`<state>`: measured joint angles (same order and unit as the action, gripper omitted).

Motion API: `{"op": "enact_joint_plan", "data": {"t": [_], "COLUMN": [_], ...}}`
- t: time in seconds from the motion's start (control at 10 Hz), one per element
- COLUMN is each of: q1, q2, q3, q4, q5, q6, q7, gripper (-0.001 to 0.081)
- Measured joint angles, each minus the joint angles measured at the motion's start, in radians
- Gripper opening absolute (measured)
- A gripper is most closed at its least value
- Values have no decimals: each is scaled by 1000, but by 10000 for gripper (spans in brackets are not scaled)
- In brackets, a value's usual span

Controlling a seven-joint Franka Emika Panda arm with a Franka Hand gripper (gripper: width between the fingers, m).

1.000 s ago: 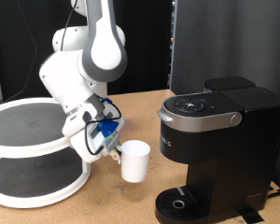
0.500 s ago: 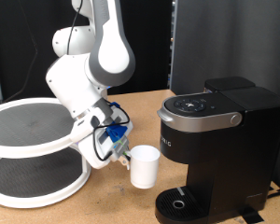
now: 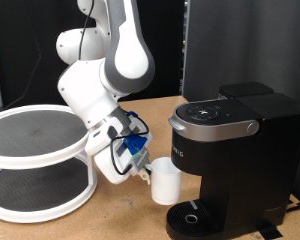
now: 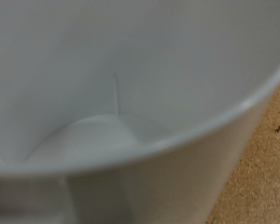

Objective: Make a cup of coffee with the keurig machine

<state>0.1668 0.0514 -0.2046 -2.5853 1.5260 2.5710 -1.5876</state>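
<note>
The white cup hangs short of the round drip tray, so it needs to move about 6 cm down and about 5 cm across toward the tray first, and it is too early to release it.
The white cup (image 3: 167, 181) hangs in the air just to the exterior view's left of the black keurig machine (image 3: 233, 150), above the table and close to its round drip tray (image 3: 195, 216). My gripper (image 3: 143, 169) is shut on the cup at its left side, with the white arm behind it. In the wrist view the cup's inside wall and rim (image 4: 121, 103) fill almost the whole picture; my fingers do not show there. The machine's silver-grey lid handle (image 3: 220, 125) is down.
A white two-tier round rack (image 3: 35, 160) stands at the exterior view's left on the wooden table (image 3: 120, 220). A dark panel (image 3: 240, 45) stands behind the machine.
My arm has carried the cup to the exterior view's right and a little lower, from beside the rack to just next to the machine's front.
</note>
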Motion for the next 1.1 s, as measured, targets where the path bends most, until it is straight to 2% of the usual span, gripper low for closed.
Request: {"op": "enact_joint_plan", "data": {"t": [0.3,0.8,1.1], "q1": [0,0,0], "q2": [12,42,87], "q3": [26,65,83], "q4": [25,55,75], "q5": [33,135,175], "q6": [1,1,9], "q7": [-5,-92,-128], "gripper": [70,70,70]}}
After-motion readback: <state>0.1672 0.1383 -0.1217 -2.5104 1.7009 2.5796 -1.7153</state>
